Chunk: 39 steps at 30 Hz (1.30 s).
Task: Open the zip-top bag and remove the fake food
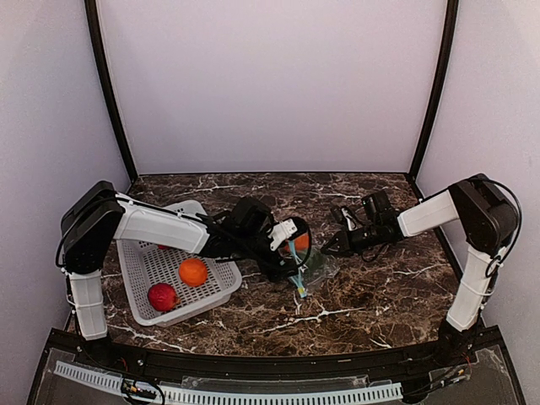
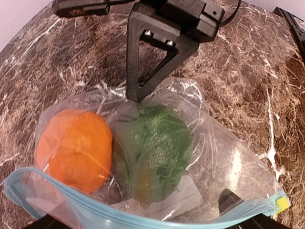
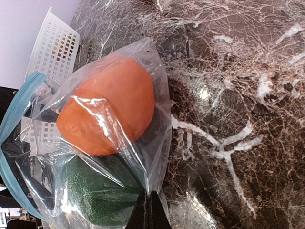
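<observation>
The dark green piece (image 1: 315, 267) (image 2: 157, 143) is inside the bag, beyond the opening. My left gripper should grab it by its sides next, to take it out through the opening.
The clear zip-top bag (image 1: 319, 272) lies on the marble table between my grippers, its blue zip strip (image 2: 143, 220) towards the left arm. Inside it I see a round orange (image 2: 71, 148) and a dark green piece (image 2: 157, 143); both also show in the right wrist view, the orange (image 3: 112, 107) above the green piece (image 3: 90, 195). My left gripper (image 1: 291, 253) is open, its dark fingers (image 2: 233, 206) spread wide at the bag's mouth. My right gripper (image 3: 150, 210) is shut on the bag's bottom edge, as also shows in the left wrist view (image 2: 135, 95).
A white perforated basket (image 1: 135, 287) stands at the left under my left arm. It holds a round orange (image 1: 193, 272), a round red piece (image 1: 162, 296) and a red piece (image 1: 160, 246) mostly hidden by the arm. Black frame posts stand at the back corners.
</observation>
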{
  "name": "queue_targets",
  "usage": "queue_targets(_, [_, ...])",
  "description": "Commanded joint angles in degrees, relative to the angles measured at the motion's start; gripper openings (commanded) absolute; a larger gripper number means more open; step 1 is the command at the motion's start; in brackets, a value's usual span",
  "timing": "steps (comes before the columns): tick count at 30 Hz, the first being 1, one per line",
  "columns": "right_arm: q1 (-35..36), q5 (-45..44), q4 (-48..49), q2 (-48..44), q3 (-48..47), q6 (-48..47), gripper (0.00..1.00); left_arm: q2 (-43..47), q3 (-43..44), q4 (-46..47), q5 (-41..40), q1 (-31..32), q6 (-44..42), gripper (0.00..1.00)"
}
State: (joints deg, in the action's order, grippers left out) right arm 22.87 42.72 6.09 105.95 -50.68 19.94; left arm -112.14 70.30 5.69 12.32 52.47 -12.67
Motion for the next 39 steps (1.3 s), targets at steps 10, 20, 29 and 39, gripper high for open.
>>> queue_targets(10, [0.94, 2.48, 2.79, -2.83, 3.74, 1.70, 0.00, -5.67, 4.74, 3.45, 5.01, 0.97, -4.53, 0.94])
queue_targets(20, [5.60, 2.59, 4.62, -0.80, 4.53, 3.33, 0.00, -9.27, 7.31, 2.57, 4.67, 1.58, -6.18, 0.94])
queue_targets(29, [4.07, 0.63, 4.72, -1.69, 5.81, 4.62, 0.00, -9.24, 8.80, -2.98, 2.48, 1.59, -6.36, 0.80])
queue_targets(39, [0.99, -0.38, 5.91, -3.02, 9.19, 5.82, 0.00, 1.58, -1.53, 2.90, 1.79, 1.62, -4.76, 0.66])
